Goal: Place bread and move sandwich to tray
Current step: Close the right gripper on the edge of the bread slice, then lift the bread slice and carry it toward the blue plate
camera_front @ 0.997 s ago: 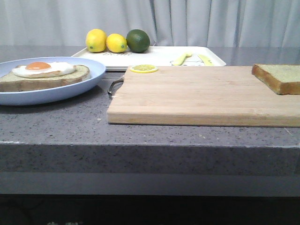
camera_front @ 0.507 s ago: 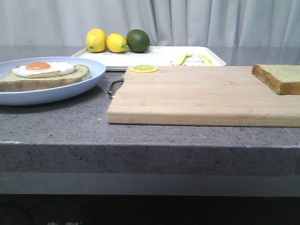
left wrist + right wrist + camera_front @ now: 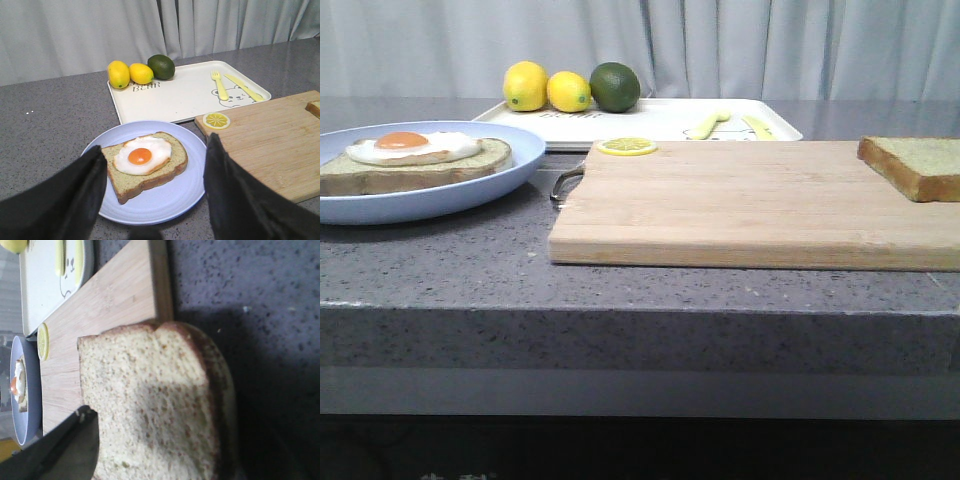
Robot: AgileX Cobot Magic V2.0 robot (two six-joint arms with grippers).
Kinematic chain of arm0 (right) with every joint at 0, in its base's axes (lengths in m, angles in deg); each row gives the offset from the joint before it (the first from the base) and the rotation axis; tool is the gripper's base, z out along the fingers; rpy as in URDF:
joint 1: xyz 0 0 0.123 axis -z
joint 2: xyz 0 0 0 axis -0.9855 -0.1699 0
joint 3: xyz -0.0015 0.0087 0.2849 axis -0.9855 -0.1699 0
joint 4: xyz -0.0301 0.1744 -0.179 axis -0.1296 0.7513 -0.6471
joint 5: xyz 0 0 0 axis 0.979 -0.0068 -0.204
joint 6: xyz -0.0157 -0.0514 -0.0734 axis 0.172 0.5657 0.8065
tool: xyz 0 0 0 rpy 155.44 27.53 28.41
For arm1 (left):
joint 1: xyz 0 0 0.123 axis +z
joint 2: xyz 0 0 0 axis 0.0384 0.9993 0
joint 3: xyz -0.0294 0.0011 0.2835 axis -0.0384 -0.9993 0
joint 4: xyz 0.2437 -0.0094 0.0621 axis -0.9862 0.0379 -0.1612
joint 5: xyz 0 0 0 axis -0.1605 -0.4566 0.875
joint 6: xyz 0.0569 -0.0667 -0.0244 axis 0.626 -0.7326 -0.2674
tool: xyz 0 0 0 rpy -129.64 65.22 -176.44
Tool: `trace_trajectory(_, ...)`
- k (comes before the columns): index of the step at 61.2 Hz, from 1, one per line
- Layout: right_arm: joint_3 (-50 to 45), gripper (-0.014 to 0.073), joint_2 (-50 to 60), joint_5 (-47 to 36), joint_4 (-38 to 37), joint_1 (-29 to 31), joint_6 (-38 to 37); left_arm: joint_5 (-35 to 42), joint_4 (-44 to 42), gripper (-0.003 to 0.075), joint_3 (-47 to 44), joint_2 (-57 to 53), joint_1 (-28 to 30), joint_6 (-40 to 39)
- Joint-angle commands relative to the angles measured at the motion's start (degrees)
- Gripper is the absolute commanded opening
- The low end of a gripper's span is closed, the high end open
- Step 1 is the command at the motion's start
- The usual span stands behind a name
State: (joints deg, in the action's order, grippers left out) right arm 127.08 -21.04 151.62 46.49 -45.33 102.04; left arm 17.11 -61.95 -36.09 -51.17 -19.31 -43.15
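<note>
My right gripper's fingers reach beside the bread, so it is ready to close. Closing now would hold the bread on the cutting board.
The bread [image 3: 918, 166] lies at the right end of the wooden cutting board [image 3: 740, 205]; it fills the right wrist view [image 3: 155, 405]. My right gripper [image 3: 160, 460] is open just over it. One dark finger [image 3: 65, 452] shows at the slice's edge; the other is lost in shadow. The sandwich [image 3: 415, 160], a bread slice with a fried egg, sits on the blue plate [image 3: 470, 190] at the left. My left gripper [image 3: 155, 200] is open and empty above the plate [image 3: 165, 200], with the sandwich [image 3: 145, 165] between its fingers [image 3: 75, 200]. The white tray [image 3: 650, 122] lies behind. Neither gripper shows in the front view.
Two lemons [image 3: 546, 88] and a lime [image 3: 615, 87] sit at the tray's far left corner. A yellow fork and knife [image 3: 232, 86] lie on its right side. A lemon slice [image 3: 627, 147] rests on the board's back left corner. A grey curtain hangs behind.
</note>
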Motion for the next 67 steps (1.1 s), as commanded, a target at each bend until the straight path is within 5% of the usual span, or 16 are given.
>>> trace_trajectory(1,1.1,0.0513,1.7,8.3,1.0,-0.4,1.1,4.6,0.0,0.0427,1.9,0.9,-0.6,-0.1)
trace_trajectory(11,1.1,0.0282,1.7,8.3,1.1,-0.4,1.1,4.6,0.0,0.0427,1.9,0.9,-0.6,-0.1)
trace_trajectory(22,1.1,0.0138,2.8,8.3,2.4,-0.4,1.1,4.6,0.0,0.0427,1.9,0.9,-0.6,-0.1)
trace_trajectory(52,1.1,0.0084,16.3,8.3,10.7,-0.5,-1.7,4.9,-0.1,0.0427,1.9,0.9,-0.6,-0.1)
trace_trajectory(67,1.1,0.0084,20.8,8.3,19.4,-9.0,-1.8,5.0,-0.1,0.0427,1.9,0.9,-0.6,-0.1)
